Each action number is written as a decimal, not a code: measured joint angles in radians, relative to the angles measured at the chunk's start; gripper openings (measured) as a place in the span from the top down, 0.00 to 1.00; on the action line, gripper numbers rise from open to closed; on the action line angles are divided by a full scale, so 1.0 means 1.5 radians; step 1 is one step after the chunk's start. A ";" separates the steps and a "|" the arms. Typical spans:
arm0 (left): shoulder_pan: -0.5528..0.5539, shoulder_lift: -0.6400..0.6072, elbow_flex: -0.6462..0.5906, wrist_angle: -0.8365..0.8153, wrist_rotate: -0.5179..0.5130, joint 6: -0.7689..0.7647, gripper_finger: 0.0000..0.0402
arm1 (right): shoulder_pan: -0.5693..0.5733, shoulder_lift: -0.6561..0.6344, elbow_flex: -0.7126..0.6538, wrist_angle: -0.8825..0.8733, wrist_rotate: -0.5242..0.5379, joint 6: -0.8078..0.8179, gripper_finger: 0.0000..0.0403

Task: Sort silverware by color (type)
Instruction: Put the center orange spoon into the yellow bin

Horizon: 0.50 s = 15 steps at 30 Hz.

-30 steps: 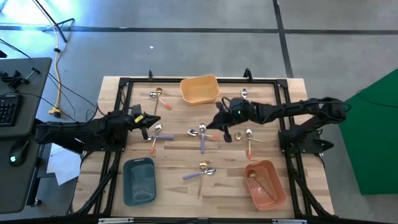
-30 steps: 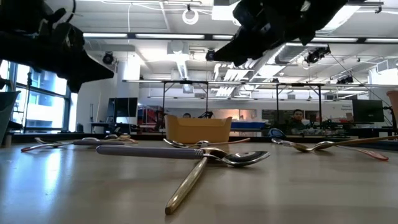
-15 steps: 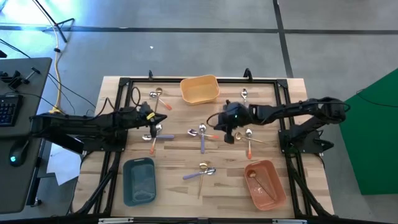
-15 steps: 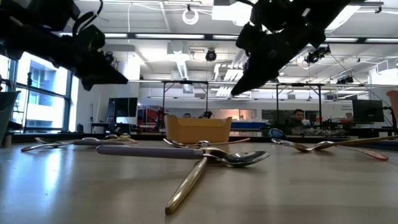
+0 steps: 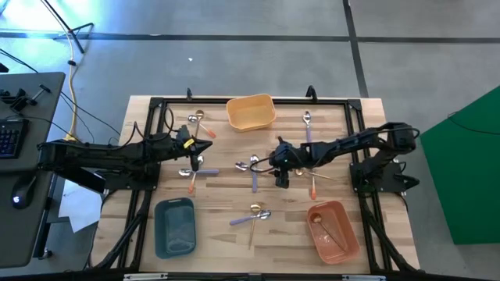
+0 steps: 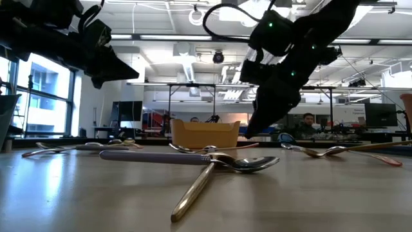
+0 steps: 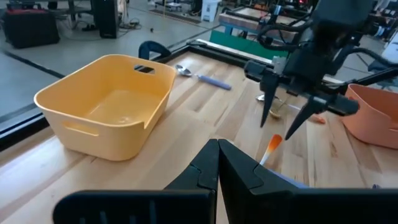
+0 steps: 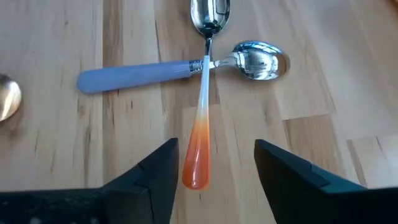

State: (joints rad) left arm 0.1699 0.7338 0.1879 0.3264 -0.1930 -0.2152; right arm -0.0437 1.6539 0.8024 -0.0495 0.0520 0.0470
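Observation:
I need to grab the orange-handled spoon next with my right gripper by its orange handle [image 8: 198,152], and then sort it into the yellow-orange tray.
An orange-handled spoon [image 8: 200,118] lies on the wooden table, crossed over a lavender-handled spoon [image 8: 134,78] near the table's middle [image 5: 254,166]. My right gripper [image 8: 214,152] is open and points down. Its fingers stand on either side of the orange handle's free end [image 8: 194,171] without touching it; it also shows in the high view [image 5: 278,173]. My left gripper [image 5: 203,144] is shut and empty, held above the table's left part, over another pair of spoons [image 5: 195,165].
A yellow-orange tray [image 5: 251,112] stands at the far edge, a teal tray [image 5: 174,226] at the near left, and a pink tray [image 5: 333,229] holding one spoon at the near right. More spoons lie scattered [image 5: 198,119], [image 5: 307,121], [image 5: 312,178], [image 5: 255,215].
My right gripper has tipped to point down, moved toward the near edge and lowered over the orange handle's end. My left gripper has moved toward the table's right edge, staying above the table.

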 joint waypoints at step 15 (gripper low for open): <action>0.013 -0.013 0.000 0.041 0.005 -0.048 1.00 | -0.001 0.080 0.001 0.057 -0.011 0.040 0.81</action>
State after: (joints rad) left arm 0.1898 0.7149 0.1875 0.3885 -0.1859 -0.2870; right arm -0.0456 1.7733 0.8041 0.0353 0.0360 0.1076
